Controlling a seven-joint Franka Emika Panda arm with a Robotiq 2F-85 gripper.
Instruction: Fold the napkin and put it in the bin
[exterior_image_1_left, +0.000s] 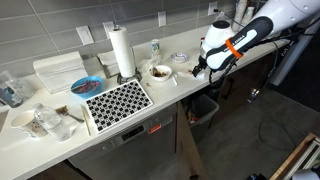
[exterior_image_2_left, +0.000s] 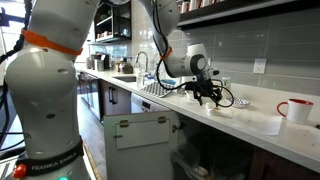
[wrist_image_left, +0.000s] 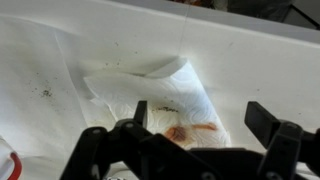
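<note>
The robot's open fingers are above the napkin's surface, with the stained part between them, so the gripper isn't ready to close yet and needs to go about 3 cm outward and about 2 cm lower first, then close on the napkin.
A white napkin (wrist_image_left: 150, 90) with an orange-brown stain lies on the white counter, its top edge turned over in a fold. In the wrist view my gripper (wrist_image_left: 200, 125) hovers just above it, open, with one finger on each side of the stained part and nothing held. In both exterior views the gripper (exterior_image_1_left: 198, 68) (exterior_image_2_left: 208, 97) points down at the counter top, and there the napkin is visible beneath it. The dark bin (exterior_image_1_left: 205, 108) with a paler rim stands under the counter, below the gripper.
A paper towel roll (exterior_image_1_left: 122, 52), a bowl (exterior_image_1_left: 160, 72), a black-and-white patterned mat (exterior_image_1_left: 118, 100) and a blue bowl (exterior_image_1_left: 85, 86) sit further along the counter. A red-and-white mug (exterior_image_2_left: 297, 110) stands on the other side. The counter's front edge is close by.
</note>
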